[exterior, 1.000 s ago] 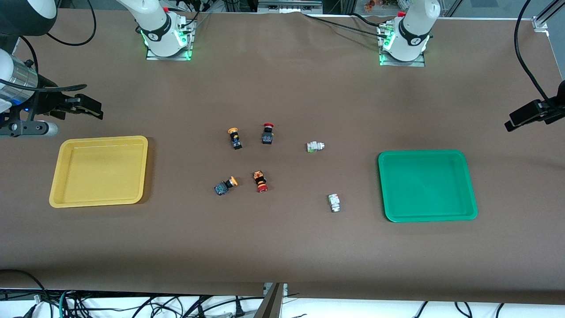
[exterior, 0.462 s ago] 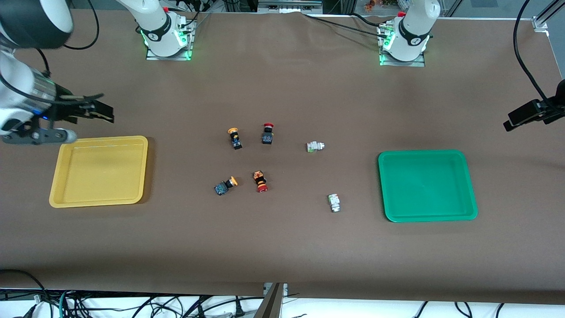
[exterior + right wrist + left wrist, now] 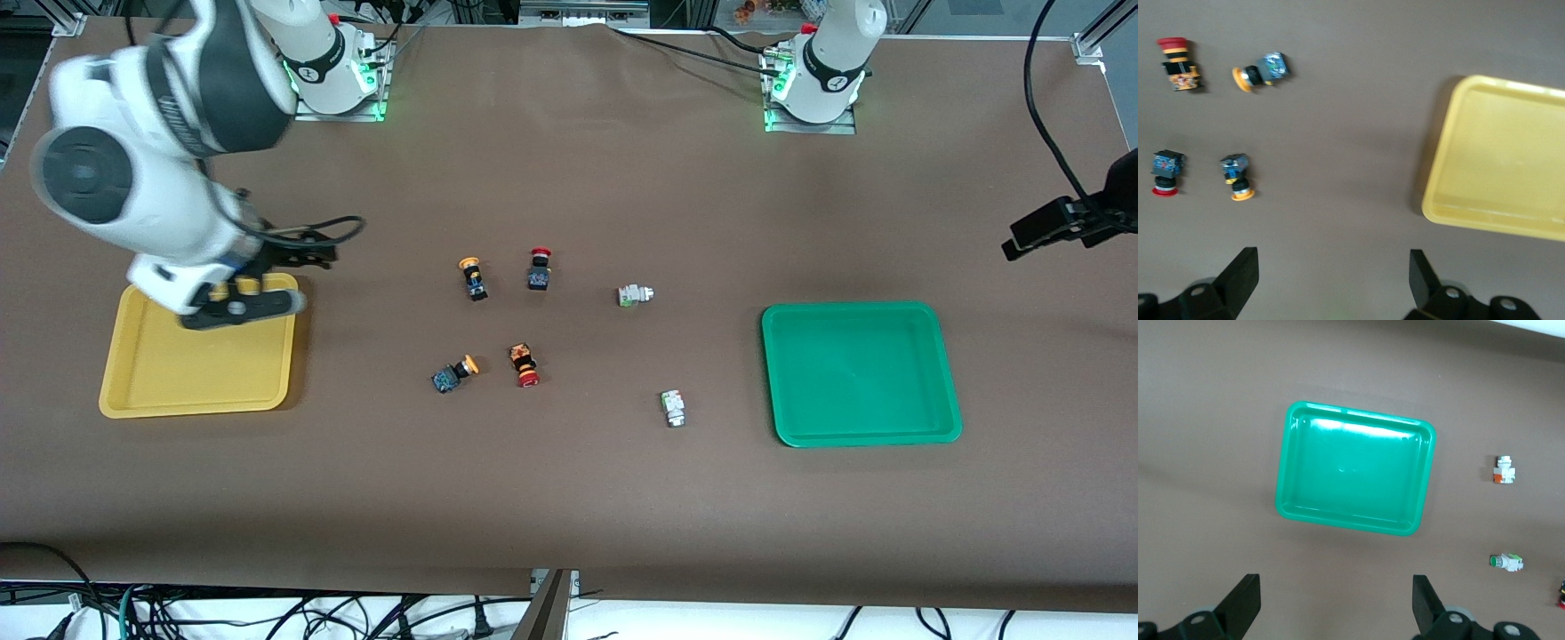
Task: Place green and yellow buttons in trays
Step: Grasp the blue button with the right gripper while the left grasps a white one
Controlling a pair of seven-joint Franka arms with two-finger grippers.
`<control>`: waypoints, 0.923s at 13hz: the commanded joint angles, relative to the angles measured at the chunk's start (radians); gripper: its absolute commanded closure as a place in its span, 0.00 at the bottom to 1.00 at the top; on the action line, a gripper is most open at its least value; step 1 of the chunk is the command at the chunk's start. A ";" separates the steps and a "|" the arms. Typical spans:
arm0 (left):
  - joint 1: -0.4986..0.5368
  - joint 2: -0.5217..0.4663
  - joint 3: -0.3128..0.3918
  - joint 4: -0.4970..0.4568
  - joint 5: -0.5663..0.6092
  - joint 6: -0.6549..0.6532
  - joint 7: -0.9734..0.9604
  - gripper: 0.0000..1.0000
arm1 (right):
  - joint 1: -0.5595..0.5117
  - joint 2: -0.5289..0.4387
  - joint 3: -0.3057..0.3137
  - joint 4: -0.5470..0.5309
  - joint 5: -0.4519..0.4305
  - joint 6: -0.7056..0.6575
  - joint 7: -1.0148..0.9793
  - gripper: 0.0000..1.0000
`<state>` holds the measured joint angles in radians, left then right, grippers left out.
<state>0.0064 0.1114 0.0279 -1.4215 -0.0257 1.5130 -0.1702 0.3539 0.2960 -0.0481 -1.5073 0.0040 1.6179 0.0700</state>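
I will next grab the yellow-capped button by the yellow-capped button's blue body (image 3: 476, 288) with my right gripper. Then I will place that button in the yellow tray (image 3: 200, 356).
Two yellow-capped buttons (image 3: 474, 277) (image 3: 453, 373) lie mid-table, and show in the right wrist view (image 3: 1237, 177) (image 3: 1261, 70). Two whitish green buttons (image 3: 635, 294) (image 3: 673, 408) lie nearer the green tray (image 3: 861, 373), and show in the left wrist view (image 3: 1507, 563) (image 3: 1505, 470). The yellow tray (image 3: 200, 356) lies at the right arm's end. My right gripper (image 3: 309, 256) (image 3: 1331, 280) is open and empty, over the table beside the yellow tray's corner. My left gripper (image 3: 1022, 240) (image 3: 1336, 607) is open and empty, in the air at the left arm's end.
Two red-capped dark switches (image 3: 539, 268) (image 3: 524, 365) lie among the yellow-capped buttons, each about a button's length from one. Both trays are empty. Both arm bases (image 3: 333, 76) (image 3: 813, 80) stand along the table edge farthest from the front camera.
My right arm has swung in from the table's end, across the yellow tray's edge, toward the buttons. My left gripper has shifted slightly. No button has moved.
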 commanded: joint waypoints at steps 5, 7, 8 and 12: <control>-0.016 -0.033 -0.017 -0.054 -0.013 -0.026 -0.003 0.00 | 0.177 0.132 -0.006 -0.037 0.005 0.150 0.155 0.00; -0.022 -0.010 -0.026 -0.051 -0.005 -0.095 -0.009 0.00 | 0.195 0.132 -0.004 -0.108 0.007 0.232 0.162 0.00; -0.029 0.010 -0.031 -0.051 -0.022 -0.102 -0.021 0.00 | 0.201 0.132 0.002 -0.143 0.016 0.267 0.162 0.00; -0.103 0.114 -0.095 -0.060 -0.143 -0.010 -0.242 0.00 | 0.201 0.130 0.043 -0.296 0.027 0.460 0.163 0.00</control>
<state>-0.0469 0.1772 -0.0468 -1.4888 -0.1454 1.4611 -0.3174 0.5549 0.4551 -0.0270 -1.7086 0.0108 1.9846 0.2256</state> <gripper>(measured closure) 0.000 0.000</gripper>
